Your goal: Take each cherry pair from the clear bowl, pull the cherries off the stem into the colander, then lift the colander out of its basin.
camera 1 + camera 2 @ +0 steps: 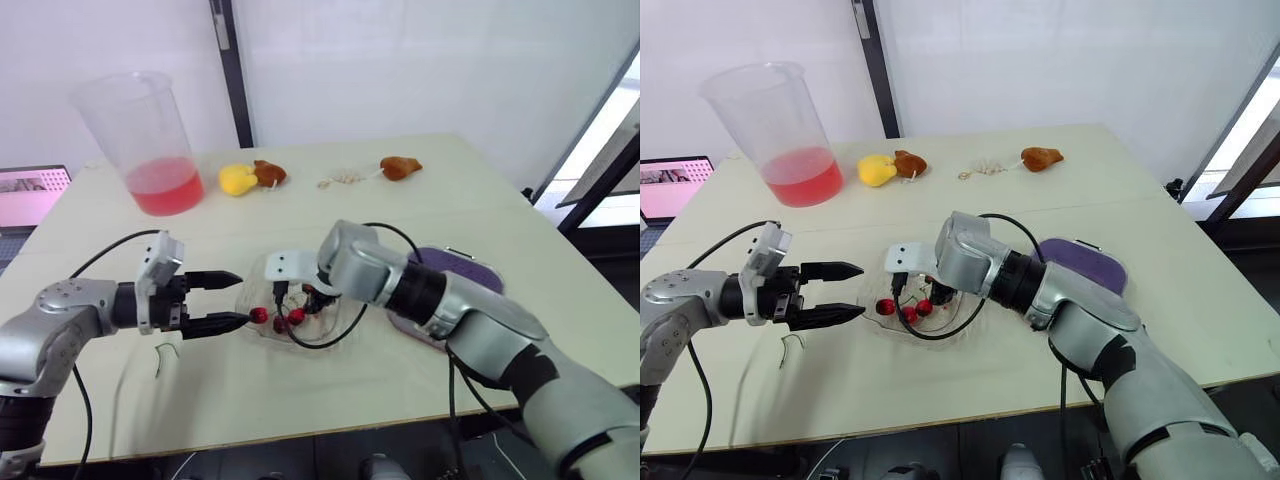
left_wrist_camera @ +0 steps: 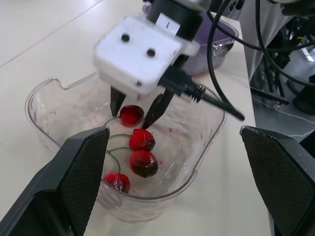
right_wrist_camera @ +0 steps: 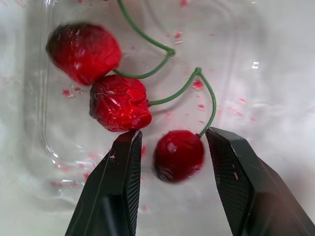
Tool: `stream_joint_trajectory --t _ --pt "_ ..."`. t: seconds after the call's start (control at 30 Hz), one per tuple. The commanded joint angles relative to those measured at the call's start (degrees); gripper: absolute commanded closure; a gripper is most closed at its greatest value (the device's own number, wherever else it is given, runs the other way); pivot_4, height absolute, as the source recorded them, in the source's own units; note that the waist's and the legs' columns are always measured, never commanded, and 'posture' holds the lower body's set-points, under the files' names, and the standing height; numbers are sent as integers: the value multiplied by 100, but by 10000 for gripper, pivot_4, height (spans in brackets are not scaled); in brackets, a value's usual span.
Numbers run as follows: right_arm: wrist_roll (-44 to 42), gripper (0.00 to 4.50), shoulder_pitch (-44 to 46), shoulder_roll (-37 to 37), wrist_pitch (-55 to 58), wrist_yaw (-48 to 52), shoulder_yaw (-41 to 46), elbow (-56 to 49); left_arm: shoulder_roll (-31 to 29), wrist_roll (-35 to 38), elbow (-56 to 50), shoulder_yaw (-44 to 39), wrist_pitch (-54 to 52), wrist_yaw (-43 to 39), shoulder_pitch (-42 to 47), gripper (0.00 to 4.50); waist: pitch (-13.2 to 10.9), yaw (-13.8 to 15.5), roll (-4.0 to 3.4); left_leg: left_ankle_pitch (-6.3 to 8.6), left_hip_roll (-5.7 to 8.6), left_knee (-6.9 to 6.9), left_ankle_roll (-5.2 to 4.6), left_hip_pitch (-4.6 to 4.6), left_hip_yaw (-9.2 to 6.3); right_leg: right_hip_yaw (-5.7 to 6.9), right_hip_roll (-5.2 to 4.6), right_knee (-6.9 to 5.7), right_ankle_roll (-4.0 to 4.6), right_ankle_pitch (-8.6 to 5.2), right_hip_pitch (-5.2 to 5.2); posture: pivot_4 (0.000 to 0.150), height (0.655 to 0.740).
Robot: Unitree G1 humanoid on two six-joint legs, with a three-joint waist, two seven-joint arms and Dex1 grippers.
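Note:
My left gripper pinches the pair by its thin green stem point(image 2: 114, 152) next, so that the cherries come free for the colander.
The clear bowl point(image 1: 262, 272) sits mid-table with several red cherries on green stems. My right gripper point(image 3: 174, 133) reaches down into it, open, its fingers on either side of one cherry point(image 3: 178, 155). A neighbouring pair point(image 3: 119, 102) lies just beyond that cherry. My left gripper point(image 1: 238, 299) hovers open at the bowl's left side, with nothing between its fingers. The purple colander in its basin point(image 1: 458, 268) stands right of the bowl, partly hidden behind my right arm.
A tall plastic pitcher point(image 1: 150, 140) with red liquid stands at the back left. Yellow point(image 1: 237, 179) and brown point(image 1: 400, 167) toys lie along the back. A loose green stem point(image 1: 165, 355) lies near the front left. A laptop point(image 1: 30, 195) sits off the left edge.

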State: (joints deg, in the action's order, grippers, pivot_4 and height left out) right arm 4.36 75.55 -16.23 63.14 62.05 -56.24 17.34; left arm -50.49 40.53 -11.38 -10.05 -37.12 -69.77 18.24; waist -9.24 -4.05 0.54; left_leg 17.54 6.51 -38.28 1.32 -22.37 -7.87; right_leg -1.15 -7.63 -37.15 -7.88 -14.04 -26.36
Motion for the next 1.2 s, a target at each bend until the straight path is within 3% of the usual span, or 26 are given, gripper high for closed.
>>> stream_joint_trajectory --t 0.03,0.13,0.33,0.43,0.63,0.8,0.93,1.07,1.2 --pt "176 23341 90 32 -6 43 -93 92 -74 64 -144 -61 -2 -40 -11 0 0 5 0 0 0 0 0 0 0 0 0 0 0 0 0 1500 7400" --pt "190 23341 114 42 42 104 -86 114 -72 77 -173 -56 -17 -47 -42 0 0 4 0 0 1 -1 0 0 -1 0 0 0 0 0 1 1500 7400" --pt "223 41653 144 35 32 181 -30 75 -55 59 -142 -35 12 -55 -22 0 0 2 0 0 0 -1 0 0 -1 0 0 0 0 0 1 1500 7400" --pt "221 41653 146 -9 -60 198 54 -20 -43 52 -120 -27 28 -59 -7 0 0 3 0 0 0 -1 0 0 -1 1 0 0 0 0 0 1500 7400" --pt "-204 41653 -140 -184 -885 247 1157 -653 204 512 50 -367 -254 184 201 0 0 4 0 0 0 -1 0 0 -2 1 0 0 0 0 1 1500 7400" --pt "-783 41653 -810 -480 -1811 157 2489 -2025 496 1198 218 -896 -576 615 493 0 1 14 2 0 0 -4 0 0 -7 7 -1 2 0 0 3 1500 7400" --pt "-828 41653 -1444 -226 -2273 -850 3452 -2654 685 1524 386 -1163 -695 994 889 0 2 9 3 0 -1 -6 1 -1 -5 7 0 1 0 0 4 1500 7400" --pt "-915 41653 -1891 -28 -2134 -1432 3883 -3096 1107 1366 458 -1262 -337 1693 1252 0 2 10 3 -1 0 -13 2 -1 -5 7 -1 0 0 0 7 1500 7400" --pt "196 41653 -2484 20 -2973 -3042 3912 -3429 1246 1549 295 -976 -672 1950 1517 0 2 18 4 -1 0 -12 2 -1 -4 7 0 -5 0 0 5 1500 7400"
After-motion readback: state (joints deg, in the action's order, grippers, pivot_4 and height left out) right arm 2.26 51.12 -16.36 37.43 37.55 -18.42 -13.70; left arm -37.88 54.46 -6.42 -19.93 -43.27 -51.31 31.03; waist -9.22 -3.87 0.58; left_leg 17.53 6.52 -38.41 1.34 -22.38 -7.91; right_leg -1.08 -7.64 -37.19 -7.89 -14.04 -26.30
